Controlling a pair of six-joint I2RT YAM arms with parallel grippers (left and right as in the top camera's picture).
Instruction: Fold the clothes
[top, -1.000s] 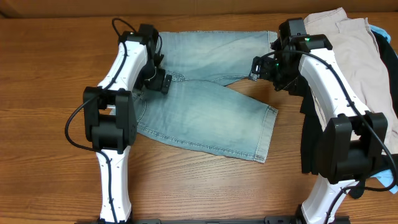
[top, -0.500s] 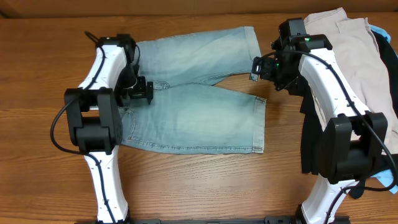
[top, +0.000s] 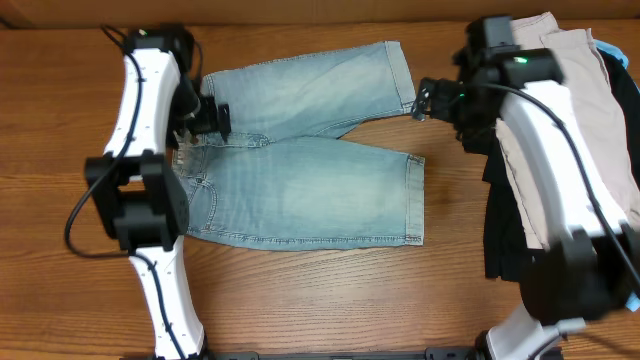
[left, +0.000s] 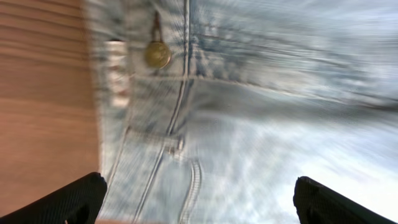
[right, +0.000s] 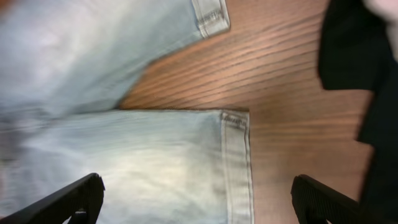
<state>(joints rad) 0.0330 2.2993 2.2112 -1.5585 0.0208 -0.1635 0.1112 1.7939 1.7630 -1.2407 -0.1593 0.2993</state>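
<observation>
The near leg is to be folded over the far one, so the left gripper next needs to grab the denim shorts' waistband at its near corner (top: 193, 229) (left: 116, 210).
The light-blue denim shorts (top: 300, 170) lie flat on the table, waistband to the left, both hemmed legs pointing right. My left gripper (top: 212, 118) is open above the waistband; its view shows the brass button (left: 157, 54) and fly seam between the spread fingers (left: 198, 202). My right gripper (top: 428, 100) is open just right of the upper leg's hem; its view shows both leg hems (right: 235, 158) and bare wood between the fingers (right: 198, 202). Neither gripper holds anything.
A pile of other garments lies at the right edge: beige (top: 570, 80), black (top: 505, 225) and a bit of bright blue (top: 625, 290). The black cloth also shows in the right wrist view (right: 360, 56). The table is wood (top: 330, 300).
The shorts were dragged left and straightened, both legs still spread apart towards the hems. Both grippers have let go and risen; the left arm moved left and back, the right arm shifted slightly right.
</observation>
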